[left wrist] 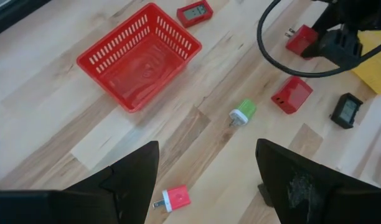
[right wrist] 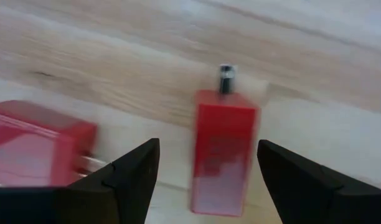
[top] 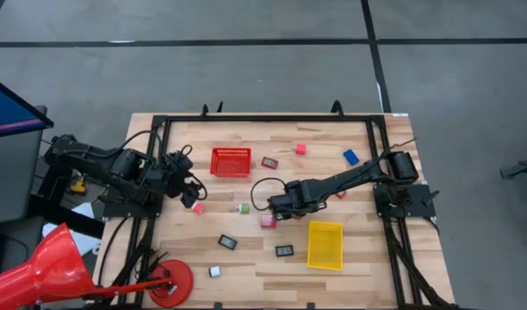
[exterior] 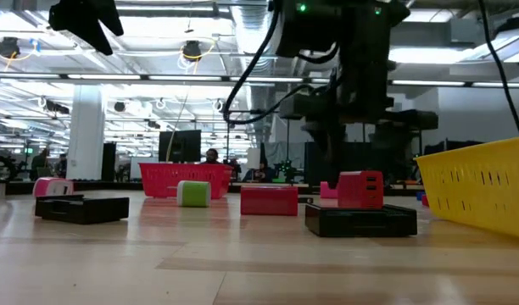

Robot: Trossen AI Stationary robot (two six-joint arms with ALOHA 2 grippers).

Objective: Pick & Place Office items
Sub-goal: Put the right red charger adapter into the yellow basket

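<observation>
My right gripper closes on the red block next, since its fingers are on either side of the block, above the wood, in the right wrist view.
Small office items lie scattered on the wooden table. In the right wrist view a red block with a prong at its far end lies between the open fingers of my right gripper, which hovers over the table's middle; a second red block lies beside it. My left gripper is open above the table's left part, over a pink block. A green plug, a pink block, a blue block and dark rectangles rest flat on the table.
A red mesh basket stands toward the far edge and a yellow bin toward the near right. A black cable loops beside the right arm. A red cone-shaped object sits off the near left corner.
</observation>
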